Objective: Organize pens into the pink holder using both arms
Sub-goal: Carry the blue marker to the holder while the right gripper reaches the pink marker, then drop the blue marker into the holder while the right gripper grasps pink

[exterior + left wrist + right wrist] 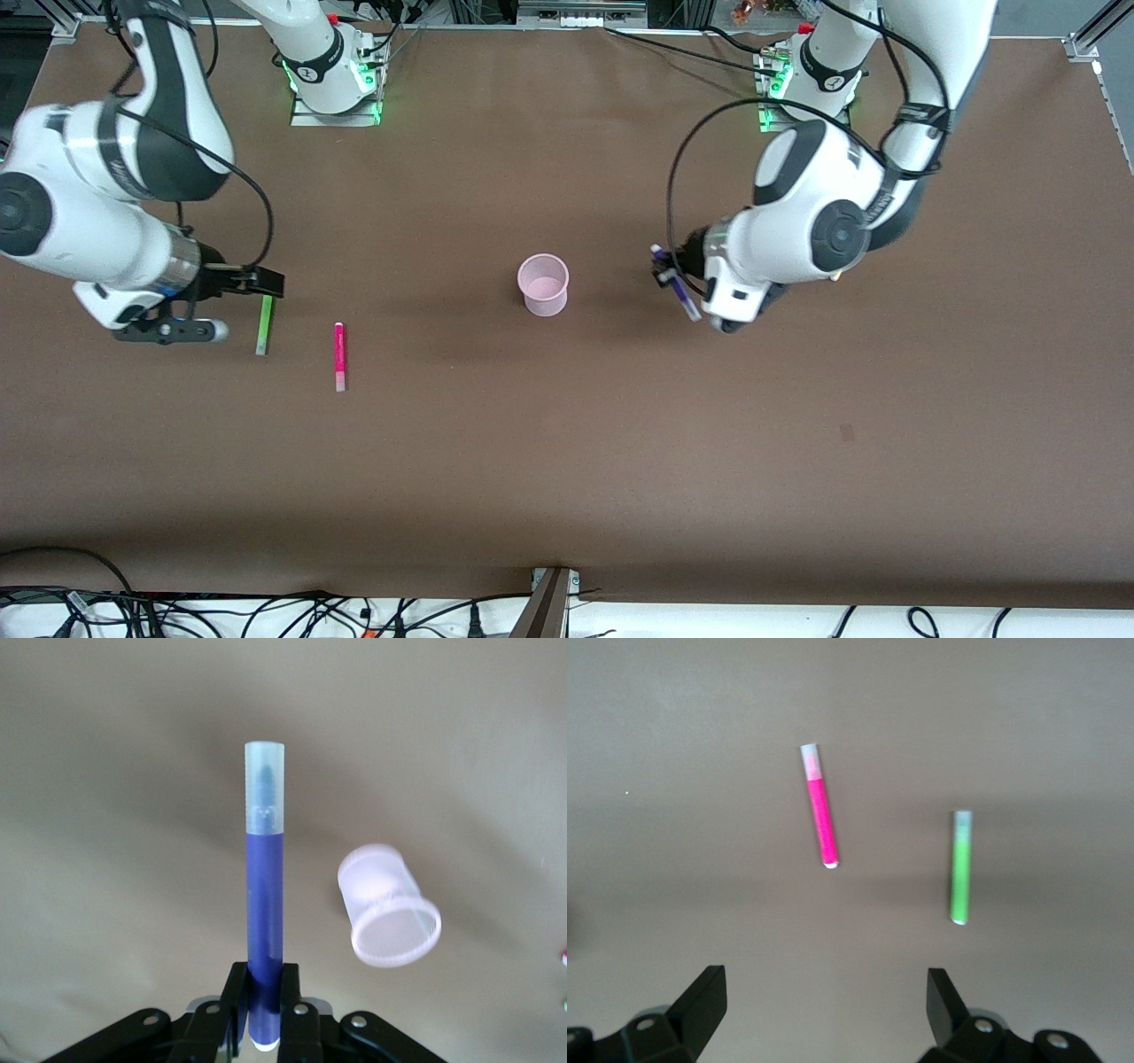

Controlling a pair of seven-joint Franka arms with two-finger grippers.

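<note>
The magenta-pink pen needs to stand in the pink holder [543, 283], so my right gripper should next take hold of its body's uncapped end [339, 333] for that.
The pink holder [543, 283] stands upright at mid-table and also shows in the left wrist view [390, 908]. My left gripper [669, 270] hovers over the table beside the holder, toward the left arm's end. It is shut on the dark purple pen [680, 292], whose pale cap points away from the jaws [264, 904]. My right gripper [239, 306] is open and empty [824, 992], well above the table beside the green pen [264, 325] [961, 868]. The magenta-pink pen [339, 354] [820, 811] lies between the green pen and the holder. The yellow pen is not in view.
Both arm bases [332, 80] [811, 84] stand at the table's back edge. Loose cables [266, 611] and a metal bracket [549, 602] run along the edge nearest the front camera.
</note>
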